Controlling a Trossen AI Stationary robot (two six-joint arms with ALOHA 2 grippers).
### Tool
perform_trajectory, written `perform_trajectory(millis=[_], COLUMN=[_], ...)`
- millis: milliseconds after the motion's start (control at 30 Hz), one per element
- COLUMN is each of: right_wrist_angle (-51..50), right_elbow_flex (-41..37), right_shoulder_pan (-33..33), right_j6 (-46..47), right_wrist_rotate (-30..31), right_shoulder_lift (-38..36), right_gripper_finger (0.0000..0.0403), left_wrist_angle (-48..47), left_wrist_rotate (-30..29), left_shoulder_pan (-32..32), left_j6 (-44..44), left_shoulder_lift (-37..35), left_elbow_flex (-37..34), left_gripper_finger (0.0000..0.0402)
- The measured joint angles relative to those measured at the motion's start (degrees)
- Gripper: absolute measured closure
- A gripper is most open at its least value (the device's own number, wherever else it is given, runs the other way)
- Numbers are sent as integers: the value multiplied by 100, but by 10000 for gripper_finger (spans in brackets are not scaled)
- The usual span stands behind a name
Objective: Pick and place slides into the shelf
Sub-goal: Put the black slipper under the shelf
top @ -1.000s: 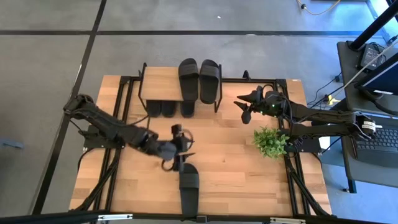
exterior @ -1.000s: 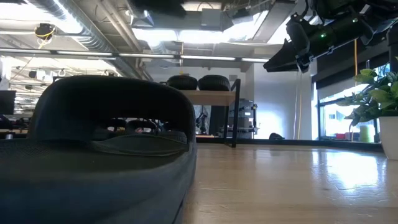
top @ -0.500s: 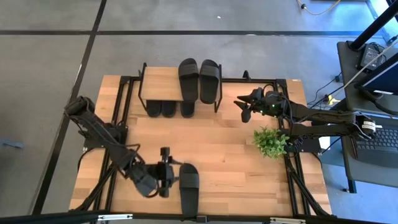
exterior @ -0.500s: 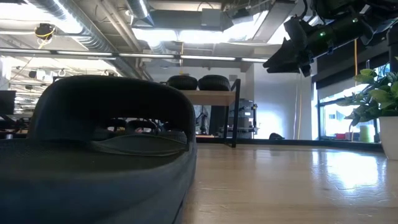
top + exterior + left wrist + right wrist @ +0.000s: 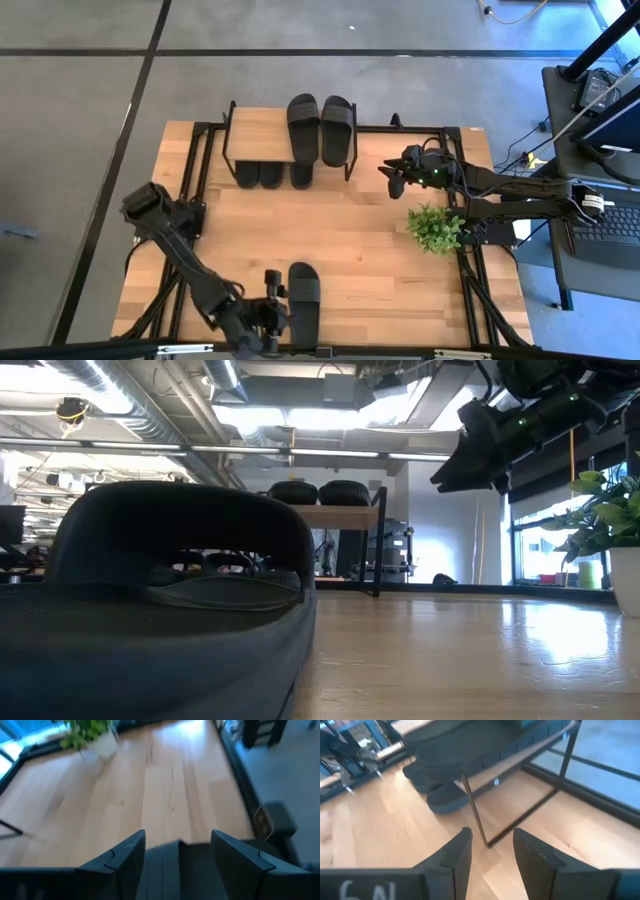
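The robot's left gripper should place the slide into the shelf next, so it should grab the last slide's ribbed strap [image 5: 304, 288] [image 5: 162, 870].
One black slide [image 5: 303, 298] lies flat on its sole on the wooden table near the front edge; it fills the low view's foreground [image 5: 170, 590]. My left gripper [image 5: 271, 296] is open, low and just left of this slide, pointing toward the table's right; the slide's dark edge [image 5: 172, 865] shows between its fingers. The shelf [image 5: 262, 132] stands at the far side with two slides [image 5: 320, 128] on its top plank and three slides [image 5: 270, 175] under it. My right gripper [image 5: 392, 178] is open in the air, right of the shelf.
A small potted plant [image 5: 434, 228] stands on the table's right side, just near of my right arm. The shelf's black leg [image 5: 476, 817] is close ahead of my right gripper. Bare wood [image 5: 330, 225] lies between the shelf and the front slide.
My left gripper has swung from the table's middle toward the near edge and come down at the left side of the front slide, turning to point toward the table's right. My right gripper has drifted slightly toward the right edge. The slide has stayed put.
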Motion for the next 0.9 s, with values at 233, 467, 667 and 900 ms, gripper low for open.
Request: perform_trajectory(millis=[233,467,667,900], right_wrist_angle=[-335,-337,-337,-336], right_elbow_flex=[0,0,0,0], right_shoulder_pan=[4,4,7,7], right_j6=[143,141,139,119], right_wrist_rotate=[-7,-7,-6,-5], right_shoulder_lift=[2,2,2,2], right_gripper_finger=[257,257,257,257], left_wrist_angle=[-1518,-2148,-2640,-2951], left_wrist_rotate=[227,648,761,1127], left_shoulder_pan=[45,199,440,756], left_j6=[-799,-1375,-1628,-1603], left_shoulder_lift=[949,1490,1669,1718], left_elbow_flex=[1110,1374,1374,1374], left_gripper_finger=[185,185,185,185])
